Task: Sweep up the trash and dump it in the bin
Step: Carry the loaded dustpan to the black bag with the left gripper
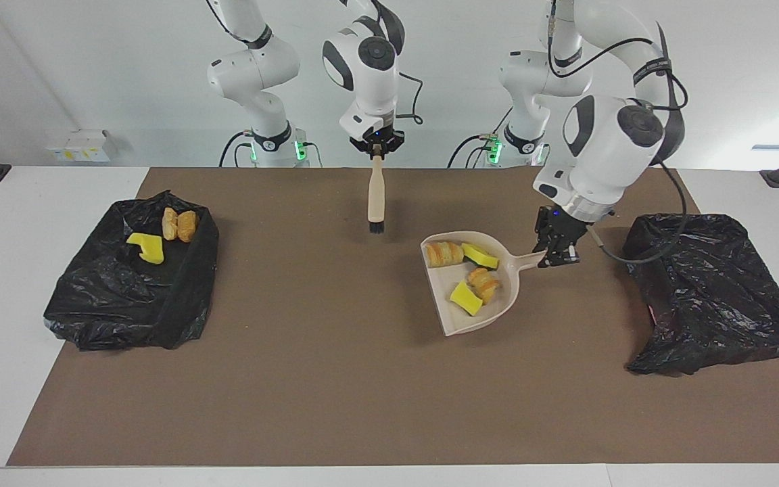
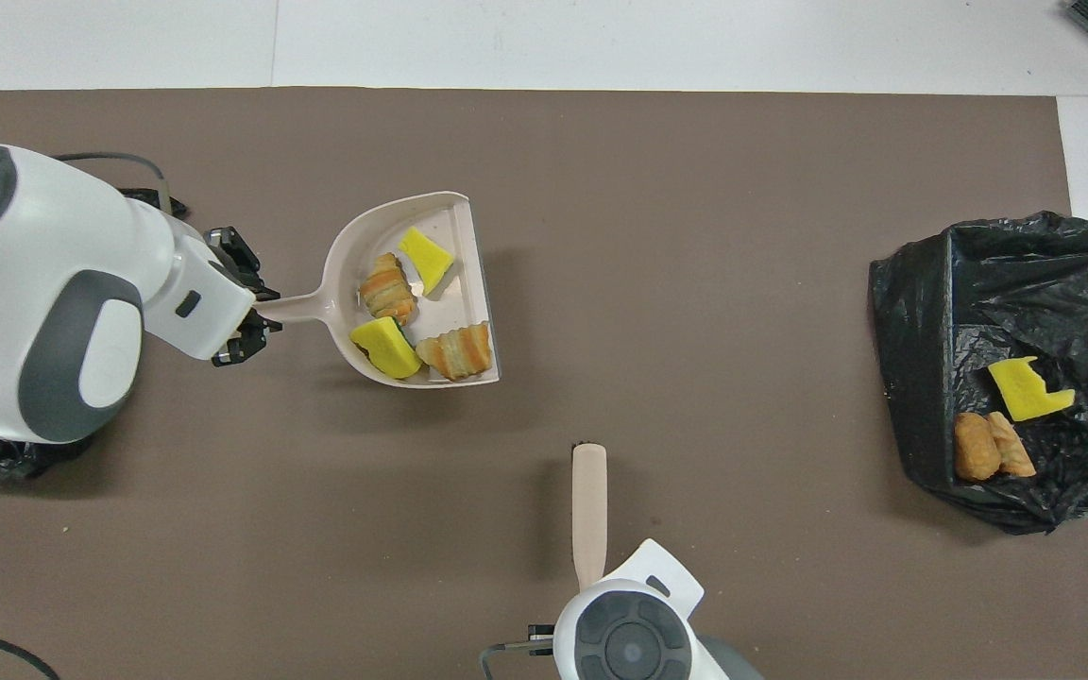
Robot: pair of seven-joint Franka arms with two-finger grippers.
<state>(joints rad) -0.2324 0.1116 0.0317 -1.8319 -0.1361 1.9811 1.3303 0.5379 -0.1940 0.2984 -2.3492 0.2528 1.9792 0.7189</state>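
The beige brush (image 2: 589, 501) hangs above the brown mat, and its shadow is set apart from it. My right gripper needs to lower it about 7 cm before letting go, because the brush would drop if I opened now.
The beige dustpan (image 1: 477, 318) (image 2: 468, 236) is over the middle of the brown mat and seems slightly raised. In it lie trash pieces: two yellow chunks (image 1: 465, 297) (image 2: 383, 346) and two bread-like lumps (image 1: 445, 253) (image 2: 457, 349). My left gripper (image 1: 555, 256) (image 2: 256, 326) is shut on the dustpan's handle. My right gripper (image 1: 376, 150) is shut on the handle of a beige brush (image 1: 376, 196) (image 2: 589, 501), which it holds flat just over the mat, nearer to the robots than the dustpan. The arm's wrist hides that gripper in the overhead view.
A black-bagged bin (image 1: 112, 297) (image 2: 922, 312) at the right arm's end holds a yellow chunk (image 1: 146, 248) (image 2: 1026, 389) and two bread lumps (image 1: 180, 225) (image 2: 988, 446). A second black-bagged bin (image 1: 707, 297) stands at the left arm's end, beside the left gripper.
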